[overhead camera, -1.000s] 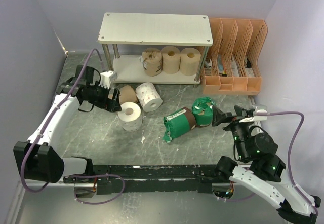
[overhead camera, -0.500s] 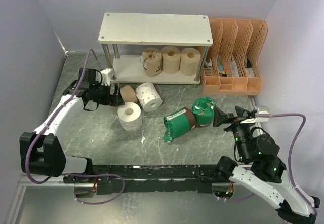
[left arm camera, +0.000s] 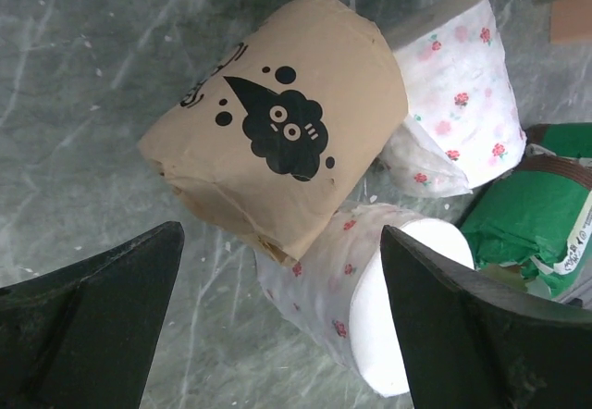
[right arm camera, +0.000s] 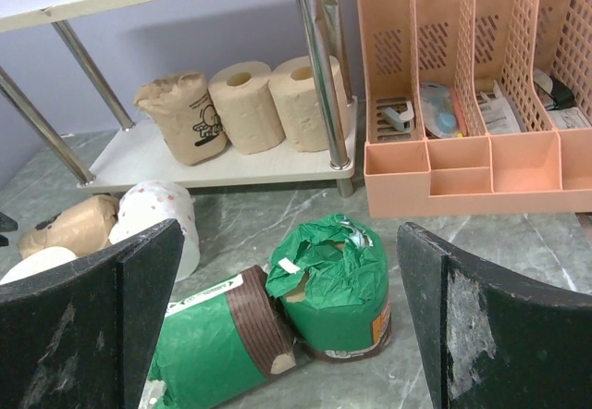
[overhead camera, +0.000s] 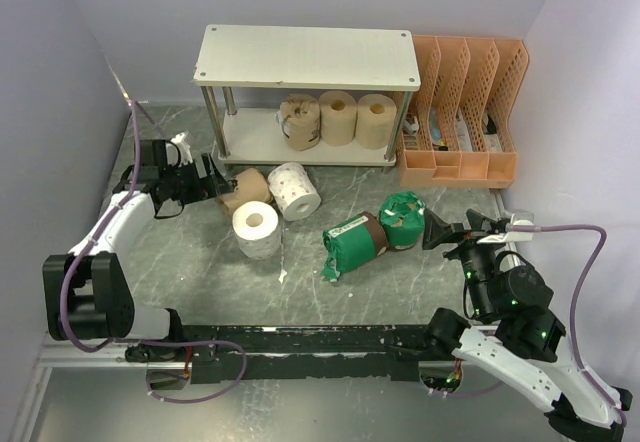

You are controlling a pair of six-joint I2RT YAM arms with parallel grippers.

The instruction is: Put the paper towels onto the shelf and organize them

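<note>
I will grab the tan printed roll (left arm camera: 282, 131) by the paper wrapper's folded edge (left arm camera: 222, 216) with my left gripper. The roll's opposite end then stays free to rest on the shelf.
The shelf (overhead camera: 307, 57) stands at the back, with three tan paper towels (overhead camera: 338, 118) in a row on its lower board (right arm camera: 139, 164). On the table lie a tan printed roll (left arm camera: 282, 131), two white rose-patterned rolls (overhead camera: 293, 190) (overhead camera: 256, 228) and two green-wrapped rolls (overhead camera: 352, 244) (overhead camera: 402, 219). My left gripper (overhead camera: 207, 176) is open just left of the tan printed roll and points at it; its fingers (left arm camera: 102, 316) touch nothing. My right gripper (overhead camera: 440, 230) is open just right of the upright green roll (right arm camera: 333, 284), holding nothing.
An orange perforated file rack (overhead camera: 462, 112) with small items stands right of the shelf. Purple walls close in the left, back and right sides. The two white rolls lie close in front of and beside the tan printed roll.
My left arm has swung out to the left, so its gripper now faces the tan printed roll from the left side. The right arm has not moved.
</note>
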